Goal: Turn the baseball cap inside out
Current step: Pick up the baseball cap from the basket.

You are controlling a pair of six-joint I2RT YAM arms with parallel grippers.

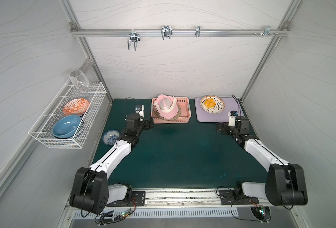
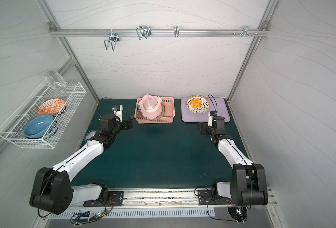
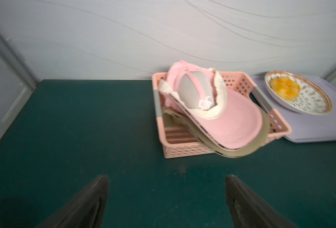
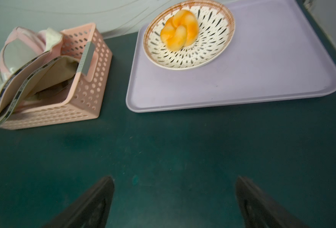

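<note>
My left gripper grabs the cap's brim edge nearest it next, to turn the pink cap [image 1: 166, 109] inside out. The cap's top and far side stay free.
A pink baseball cap [image 1: 166, 109] [image 2: 150, 109] lies in a pink perforated basket [image 1: 185, 118] [image 3: 183, 152] at the back middle of the green mat. Its brim [image 3: 232, 122] points toward the front. The crown shows grey panels, pink seam strips and a cream band. A beige cap [image 3: 242, 154] lies under it. My left gripper [image 1: 151, 123] [image 2: 131, 122] [image 3: 167, 177] hovers just left of the basket's front left corner, open and empty. My right gripper [image 1: 219, 128] [image 2: 200, 127] [image 4: 175, 178] is open and empty in front of the purple tray, well right of the basket [image 4: 88, 94].
A purple tray [image 1: 208, 118] [image 4: 262, 79] at the back right carries a patterned plate [image 4: 212, 45] with an orange bun [image 4: 180, 29]. A small blue-patterned dish [image 1: 109, 137] sits beside my left arm. A wire basket [image 1: 50, 142] with bowls and a glass hangs on the left wall.
</note>
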